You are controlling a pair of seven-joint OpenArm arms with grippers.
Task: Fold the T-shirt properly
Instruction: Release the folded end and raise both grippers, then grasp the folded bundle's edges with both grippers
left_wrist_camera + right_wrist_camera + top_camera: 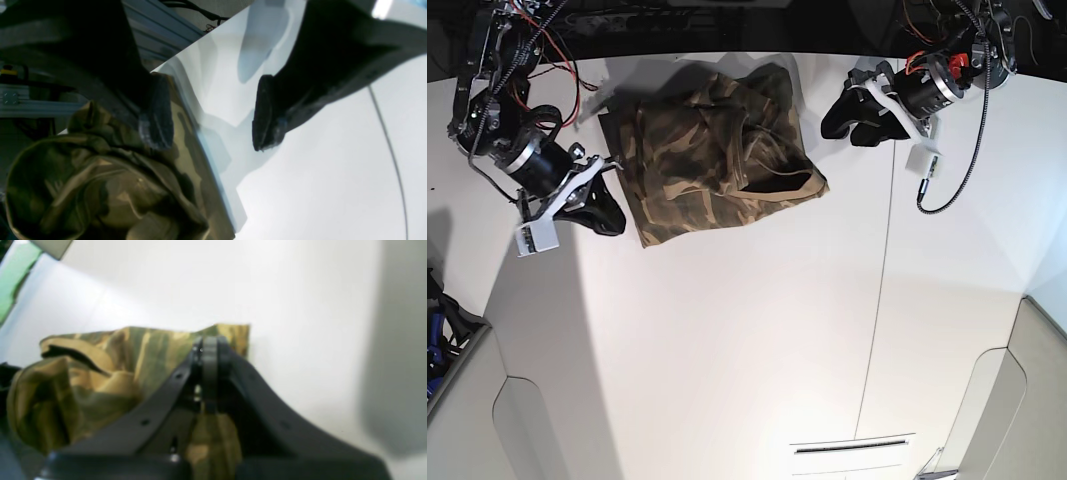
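My left gripper's fingers are above the shirt's edge [200, 160] and empty table, so closing now would miss it. My left gripper should move up and over the shirt first, then go down to grasp the cloth.
The camouflage T-shirt [712, 150] lies crumpled and partly bunched at the back of the white table [747, 340]. My right gripper [617, 218] is at the shirt's front left corner. In the right wrist view its fingers [210, 353] are pressed together on the shirt's edge [233, 333]. My left gripper [842, 125] hovers just off the shirt's right side. In the left wrist view it [211, 123] is open and empty, with one finger [156, 113] over the shirt's edge [100, 180] and the other finger [267, 113] over bare table.
A seam [882, 300] runs down the table right of the middle. A black cable [947, 190] hangs off the left arm. An aluminium frame [33, 103] stands beyond the table's back edge. Grey panels sit at the front corners [1017, 400].
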